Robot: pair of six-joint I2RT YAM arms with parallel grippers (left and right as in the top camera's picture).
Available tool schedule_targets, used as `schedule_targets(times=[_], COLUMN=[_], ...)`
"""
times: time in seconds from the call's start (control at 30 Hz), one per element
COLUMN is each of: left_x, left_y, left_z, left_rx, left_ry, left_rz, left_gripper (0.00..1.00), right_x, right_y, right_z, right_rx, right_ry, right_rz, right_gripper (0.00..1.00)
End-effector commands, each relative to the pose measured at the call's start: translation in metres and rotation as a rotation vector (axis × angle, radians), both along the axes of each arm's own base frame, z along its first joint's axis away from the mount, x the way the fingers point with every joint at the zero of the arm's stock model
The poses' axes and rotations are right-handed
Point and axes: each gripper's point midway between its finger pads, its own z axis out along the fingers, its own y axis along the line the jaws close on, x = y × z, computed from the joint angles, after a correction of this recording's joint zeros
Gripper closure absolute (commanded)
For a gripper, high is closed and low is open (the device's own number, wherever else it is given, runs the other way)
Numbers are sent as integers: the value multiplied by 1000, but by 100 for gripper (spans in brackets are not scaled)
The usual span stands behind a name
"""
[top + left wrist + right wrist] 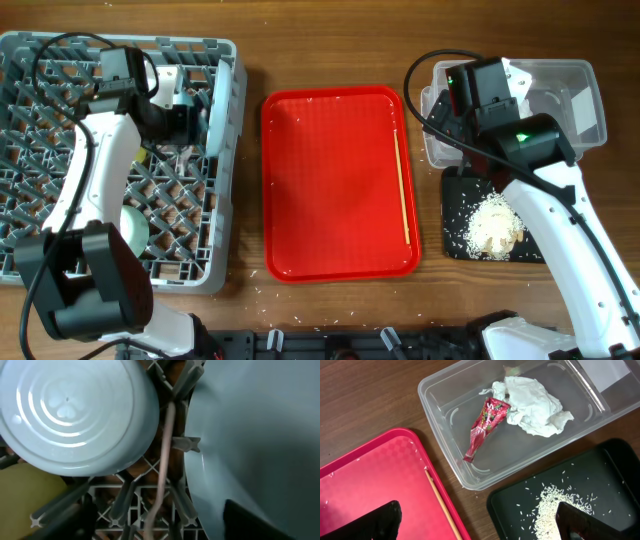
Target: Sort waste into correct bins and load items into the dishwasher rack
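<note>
The chopstick in the red tray has to go lengthwise into the dishwasher rack. My right gripper should grip the chopstick by its middle next, so both its ends stay free.
The grey dishwasher rack (60, 150) fills the left. My left gripper (190, 115) is open low inside it, its fingers (160, 525) wide apart and empty. An upturned pale bowl (75, 410), the pale blue plate (250, 435) standing on edge, a yellow cup (20, 495) and a pink fork (162, 460) sit in the rack. Another bowl (135, 225) lies nearer the front. My right gripper (480, 525) is open and empty above the gap between the red tray and the black tray (520, 505). The clear tub (445, 390) holds the red wrapper (487, 425) and white tissue (532, 400). Rice (492, 228) lies on the black tray.
The red tray (330, 190) sits mid-table with one chopstick (403, 185) along its right edge, also in the right wrist view (442, 505). A few rice grains lie on the wood by the tray's front edge (300, 295). The fork's pink handle is in view in the left wrist view.
</note>
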Motion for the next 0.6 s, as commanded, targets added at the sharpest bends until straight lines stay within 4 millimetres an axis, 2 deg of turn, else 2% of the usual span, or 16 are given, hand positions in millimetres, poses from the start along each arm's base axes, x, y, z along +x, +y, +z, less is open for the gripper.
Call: schedule_targets(times=[0.0,0.07,0.17,0.27,0.37,0.4,0.47,0.57], left_x=[-1,1,3,-6,-23,-33,-53,-69], left_y=[6,6,0,-21,-49,-65,-96,-125], left_z=[4,18,68,119,175,193,221,231], left_rx=[3,-15,-88,-187,-303,-380,-551,-657], left_ry=[-12,-45,-170,-304,-449,-481,-508,-484], left_rz=[41,91,183,121,15,-38,-131,-234], left_gripper=[12,13,17,17,6,0,0,0], right_x=[2,2,2,2,2,2,2,2], right_y=[1,2,2,2,2,2,2,2], right_z=[7,7,7,7,7,7,7,7], right_rx=[17,17,18,18,18,18,18,17], right_ry=[-22,-22,-22,-22,-22,-22,-22,-22], right_rz=[-7,-7,-7,-7,-7,-7,-7,-7], right_gripper=[0,0,0,0,0,0,0,0])
